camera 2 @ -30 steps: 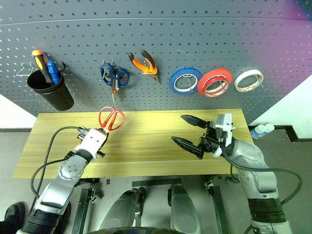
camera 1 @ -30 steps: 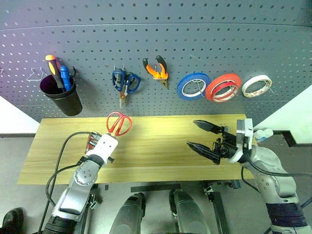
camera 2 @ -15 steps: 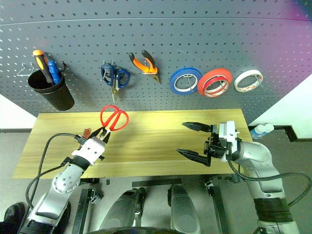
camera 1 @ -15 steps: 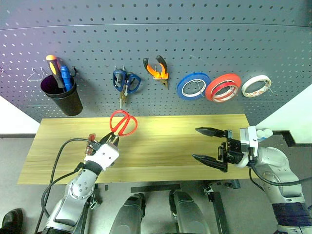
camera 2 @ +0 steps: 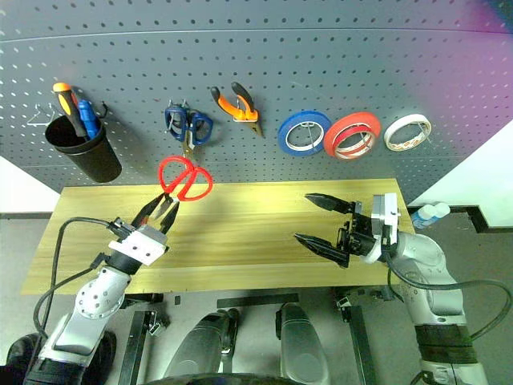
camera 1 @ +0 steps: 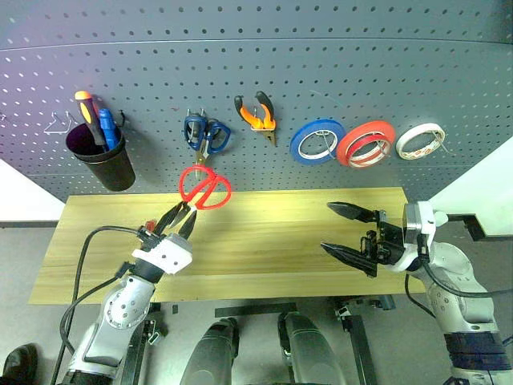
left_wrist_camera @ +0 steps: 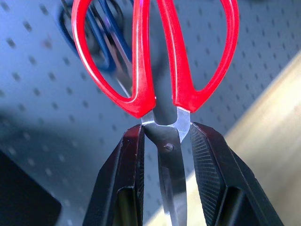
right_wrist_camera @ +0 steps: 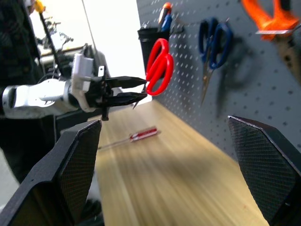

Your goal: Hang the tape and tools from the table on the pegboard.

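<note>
The red handles are below and short of the pegboard hook (camera 1: 196, 114) and would drop if my left gripper opened now. They move toward the hook first.
My left gripper (camera 1: 180, 218) is shut on the steel blades of the red-handled scissors (camera 1: 205, 188). It holds them above the table (camera 1: 264, 241), handles tilted up toward the pegboard (camera 1: 321, 72), just below the blue scissors. In the left wrist view the blades sit between the fingers (left_wrist_camera: 129, 183) and the scissors' red handles (left_wrist_camera: 141, 70) rise in front of the board. My right gripper (camera 1: 327, 226) hovers open over the table's right part, holding nothing. The red-handled screwdriver (right_wrist_camera: 141, 135) lies on the table near the left arm. The red tape (camera 1: 366, 143) and the orange-and-black pliers (camera 1: 258, 114) hang on the pegboard.
On the pegboard hang a black cup (camera 1: 102, 160) with an orange and a blue screwdriver, blue-handled scissors (camera 1: 205, 135), a blue tape roll (camera 1: 318, 141) and a white roll (camera 1: 422, 140). A bare hook (camera 1: 58, 122) sits at far left.
My left gripper has lifted the red scissors off the table and tipped them up toward the pegboard. The right gripper has stayed open and nearly still.
</note>
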Controlling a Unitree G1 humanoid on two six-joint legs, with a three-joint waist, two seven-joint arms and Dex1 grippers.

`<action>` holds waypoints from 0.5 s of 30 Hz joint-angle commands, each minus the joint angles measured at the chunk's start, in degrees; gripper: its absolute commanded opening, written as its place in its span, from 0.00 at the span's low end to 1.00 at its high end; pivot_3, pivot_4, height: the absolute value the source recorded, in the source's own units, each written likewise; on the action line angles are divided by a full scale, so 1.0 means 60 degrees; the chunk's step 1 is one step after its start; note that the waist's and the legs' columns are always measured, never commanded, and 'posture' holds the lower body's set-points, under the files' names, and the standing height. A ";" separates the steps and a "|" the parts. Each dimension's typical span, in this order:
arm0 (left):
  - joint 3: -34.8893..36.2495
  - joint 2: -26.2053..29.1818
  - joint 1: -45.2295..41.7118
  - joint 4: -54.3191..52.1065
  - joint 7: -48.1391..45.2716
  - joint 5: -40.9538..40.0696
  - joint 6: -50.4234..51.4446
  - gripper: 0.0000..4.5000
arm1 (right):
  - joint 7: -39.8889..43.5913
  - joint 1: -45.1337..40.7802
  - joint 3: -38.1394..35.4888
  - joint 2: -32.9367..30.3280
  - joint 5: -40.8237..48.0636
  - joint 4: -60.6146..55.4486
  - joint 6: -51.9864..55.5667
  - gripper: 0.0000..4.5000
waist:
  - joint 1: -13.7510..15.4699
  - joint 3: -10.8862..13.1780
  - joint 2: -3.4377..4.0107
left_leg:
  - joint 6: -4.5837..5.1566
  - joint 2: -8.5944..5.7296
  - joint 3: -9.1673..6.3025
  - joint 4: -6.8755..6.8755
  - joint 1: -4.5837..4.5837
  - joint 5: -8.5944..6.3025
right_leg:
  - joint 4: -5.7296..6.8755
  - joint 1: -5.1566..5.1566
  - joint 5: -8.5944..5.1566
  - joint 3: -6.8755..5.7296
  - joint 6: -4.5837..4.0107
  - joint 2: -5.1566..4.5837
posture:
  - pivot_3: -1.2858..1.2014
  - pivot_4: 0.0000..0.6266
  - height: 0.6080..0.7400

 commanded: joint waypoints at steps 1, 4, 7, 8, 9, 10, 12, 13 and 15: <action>0.0273 0.0064 -0.0225 -0.0384 -0.0027 0.0023 -0.0245 0.25 | -0.0361 -0.0112 -0.0309 0.0203 0.0413 -0.0439 0.0125 1.00 | -0.0004 -0.0002 0.0004 | 0.0000 0.0000 0.0000 0.0000 0.0000 0.0000 | 0.0000 0.0000 0.0000 0.0000 0.0000 0.0000 | 0.47 0.35 1.00; 0.0348 0.0096 -0.0562 -0.0196 -0.0187 -0.0136 -0.0155 0.25 | -0.0791 -0.0259 -0.0336 0.0338 0.0577 -0.0566 0.0374 1.00 | -0.0012 -0.0003 0.0006 | 0.0000 0.0000 0.0001 0.0004 0.0000 0.0000 | 0.0006 -0.0001 0.0001 0.0000 0.0000 0.0001 | 0.47 0.35 1.00; 0.0404 0.0088 -0.0832 0.0057 -0.0313 -0.0275 -0.0105 0.25 | -0.0946 -0.0265 -0.0281 0.0392 0.0486 -0.0671 0.0400 1.00 | -0.0011 -0.0010 0.0014 | 0.0000 0.0000 0.0003 0.0009 0.0001 0.0000 | 0.0013 -0.0001 0.0001 0.0000 0.0000 0.0001 | 0.47 0.35 1.00; 0.0429 0.0074 -0.0913 0.0140 -0.0396 -0.0387 -0.0070 0.25 | -0.1014 -0.0263 -0.0276 0.0411 0.0472 -0.0710 0.0418 1.00 | -0.0011 -0.0011 0.0016 | 0.0000 0.0000 0.0003 0.0009 0.0001 0.0000 | 0.0013 -0.0002 0.0001 0.0000 0.0001 0.0002 | 0.47 0.35 1.00; 0.0456 0.0069 -0.0982 0.0188 -0.0435 -0.0413 -0.0064 0.25 | -0.1076 -0.0259 -0.0282 0.0424 0.0457 -0.0746 0.0427 1.00 | -0.0010 -0.0011 0.0016 | 0.0000 0.0000 0.0003 0.0009 0.0001 0.0000 | 0.0013 -0.0002 0.0001 0.0000 0.0001 0.0002 | 0.47 0.35 1.00; 0.0493 0.0057 -0.1068 0.0239 -0.0418 -0.0379 -0.0031 0.25 | -0.1135 -0.0260 -0.0287 0.0432 0.0443 -0.0780 0.0434 1.00 | -0.0010 -0.0011 0.0016 | 0.0000 0.0000 0.0003 0.0009 0.0001 0.0000 | 0.0013 -0.0002 0.0001 0.0000 0.0000 0.0002 | 0.47 0.35 1.00; 0.0515 0.0006 -0.1238 0.0353 -0.0401 -0.0347 0.0024 0.25 | -0.1253 -0.0260 -0.0288 0.0441 0.0424 -0.0836 0.0476 1.00 | -0.0010 -0.0011 0.0016 | 0.0000 -0.0002 0.0004 0.0011 0.0001 0.0000 | 0.0014 -0.0002 0.0002 0.0000 0.0002 0.0002 | 0.47 0.35 1.00; 0.0518 -0.0045 -0.1316 0.0403 -0.0356 -0.0309 0.0072 0.25 | -0.1305 -0.0260 -0.0269 0.0447 0.0399 -0.0865 0.0483 1.00 | -0.0010 -0.0012 0.0016 | 0.0000 -0.0002 0.0004 0.0012 0.0001 0.0000 | 0.0014 -0.0002 0.0003 0.0000 0.0003 0.0002 | 0.47 0.35 1.00; 0.0486 -0.0132 -0.1419 0.0485 -0.0394 -0.0378 0.0134 0.25 | -0.1385 -0.0248 -0.0217 0.0447 0.0327 -0.0928 0.0485 1.00 | -0.0009 -0.0013 0.0017 | 0.0000 -0.0002 0.0004 0.0013 0.0001 0.0000 | 0.0016 -0.0002 0.0003 0.0000 0.0003 0.0002 | 0.47 0.35 1.00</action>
